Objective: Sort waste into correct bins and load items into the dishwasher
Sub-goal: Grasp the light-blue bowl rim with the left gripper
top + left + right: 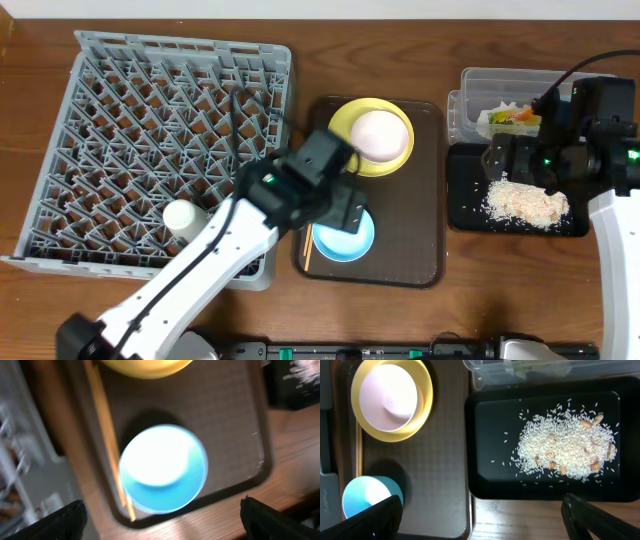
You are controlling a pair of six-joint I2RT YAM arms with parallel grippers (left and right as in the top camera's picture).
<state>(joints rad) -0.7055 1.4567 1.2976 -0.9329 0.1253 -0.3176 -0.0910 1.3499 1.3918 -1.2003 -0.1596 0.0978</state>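
The light blue bowl's body will stay free to load into the rack (150,140), as my left gripper will next grab the bowl's rim on the side away from the chopsticks.
The grey dish rack (150,140) fills the left. A brown tray (420,200) holds the yellow plate (345,120) with the white bowl (380,135) on it, the light blue bowl (350,242) and chopsticks (307,245) along its left edge. The wrapper (515,115) lies in the clear tub (480,85). The rice scraps (525,200) lie in the black tray (465,190). My left gripper (345,212) is open above the blue bowl (162,467), next to the chopsticks (107,445). My right gripper (512,160) is open and empty above the rice (565,447).
A white cup-like thing (182,216) stands in the rack near its front edge. The right wrist view also shows the white bowl (387,397), the blue bowl (365,497) and the tub's edge (545,370). Bare wooden table lies in front of the trays.
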